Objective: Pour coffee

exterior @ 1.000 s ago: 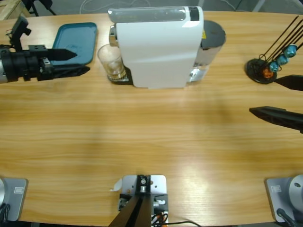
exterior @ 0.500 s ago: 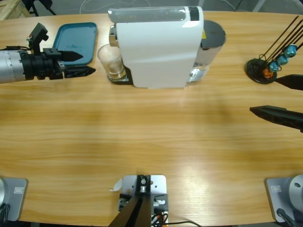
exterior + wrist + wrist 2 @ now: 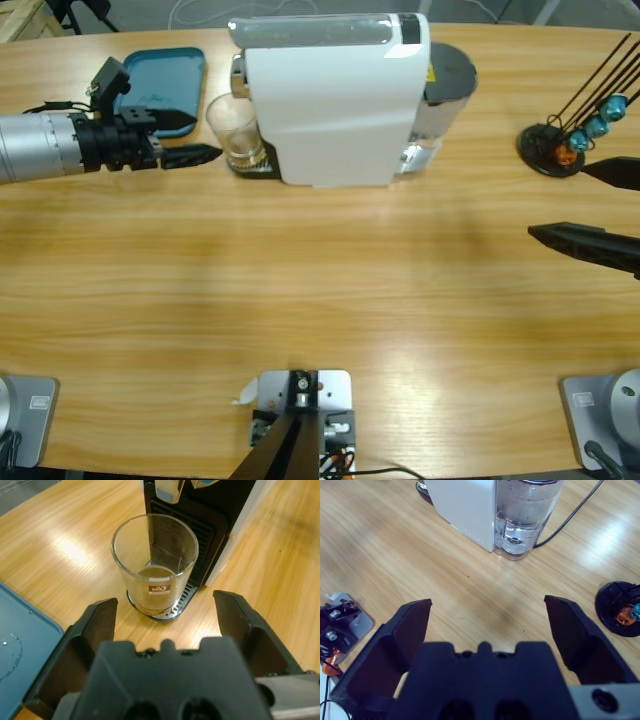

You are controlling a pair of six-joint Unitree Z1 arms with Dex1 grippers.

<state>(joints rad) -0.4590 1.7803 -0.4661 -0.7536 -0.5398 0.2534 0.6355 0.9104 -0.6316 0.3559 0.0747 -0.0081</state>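
Coffee [image 3: 156, 573] sits in the bottom of the open glass. Next, my left gripper therefore grips the glass around its sides and keeps the glass upright.
A clear glass [image 3: 235, 128] stands on the drip tray under the spout of the white coffee machine [image 3: 335, 100]. In the left wrist view the glass [image 3: 155, 565] holds a shallow pool of amber-brown coffee [image 3: 156, 575] at its bottom, with a small red label on its side. My left gripper [image 3: 205, 136] is open just left of the glass, level with it and not touching; its jaws [image 3: 165, 600] frame the glass base. My right gripper [image 3: 557, 202] is open at the table's right edge, far from the machine, with nothing between its jaws [image 3: 487, 605].
A blue tray [image 3: 160, 85] lies behind my left gripper, with water drops on it [image 3: 10, 647]. A black capsule stand [image 3: 558, 145] with coloured capsules sits at the back right. The machine's water tank [image 3: 525, 520] and its cable are at its right end.
My left arm has moved right along the table's back, bringing its open jaws close to the glass. The right arm has not moved.
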